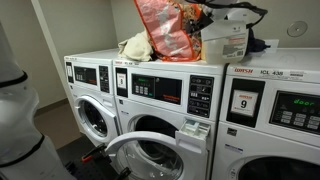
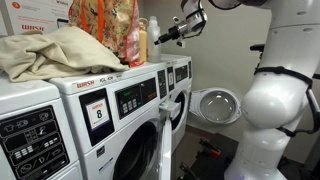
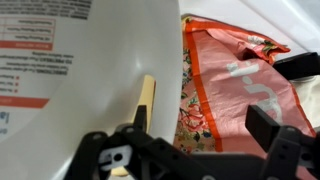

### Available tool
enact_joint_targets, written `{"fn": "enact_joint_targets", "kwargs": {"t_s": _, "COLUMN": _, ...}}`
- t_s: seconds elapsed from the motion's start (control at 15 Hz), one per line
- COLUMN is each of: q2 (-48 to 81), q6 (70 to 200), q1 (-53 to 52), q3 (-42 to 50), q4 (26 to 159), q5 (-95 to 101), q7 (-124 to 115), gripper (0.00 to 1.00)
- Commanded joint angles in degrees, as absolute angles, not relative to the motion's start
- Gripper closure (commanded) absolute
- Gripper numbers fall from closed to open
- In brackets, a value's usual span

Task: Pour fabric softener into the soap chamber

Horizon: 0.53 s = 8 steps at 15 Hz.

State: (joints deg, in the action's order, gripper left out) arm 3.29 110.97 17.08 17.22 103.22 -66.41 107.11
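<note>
My gripper grabs the laundry detergent jug (image 1: 226, 42) by the handle along its edge next, one finger through the handle's opening and the other outside it, to pour into the soap chamber.
The laundry detergent jug (image 1: 226, 42) stands on top of the middle washer, whitish with a red-and-white label. It fills the left of the wrist view (image 3: 90, 70) and shows in an exterior view (image 2: 154, 40). My gripper (image 1: 212, 20) (image 2: 168, 37) is right at the jug's upper part. In the wrist view the gripper (image 3: 200, 125) is open, with the jug's edge and the bag between its fingers. The soap chamber (image 1: 194, 130) is a small white drawer pulled out of the middle washer's front.
An orange patterned bag (image 1: 163, 30) (image 3: 240, 80) (image 2: 110, 30) stands beside the jug. A beige cloth (image 2: 50, 52) lies on the washer tops. A slim yellow-orange bottle (image 2: 143, 45) stands by the bag. The round washer door (image 1: 150, 150) (image 2: 215, 105) hangs open below the drawer.
</note>
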Motion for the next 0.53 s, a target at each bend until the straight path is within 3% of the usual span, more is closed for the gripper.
{"fn": "enact_joint_targets", "kwargs": {"t_s": 0.0, "q2": 3.9, "q6": 110.4, "q1": 17.4, "q3": 16.8, "q4": 102.9, "q5": -68.2, "q7": 107.8, "gripper": 0.26}}
{"fn": "enact_joint_targets", "kwargs": {"t_s": 0.47, "q2": 4.3, "q6": 110.6, "q1": 18.0, "q3": 17.2, "q4": 102.4, "q5": -69.0, "q7": 106.3, "gripper": 0.79}}
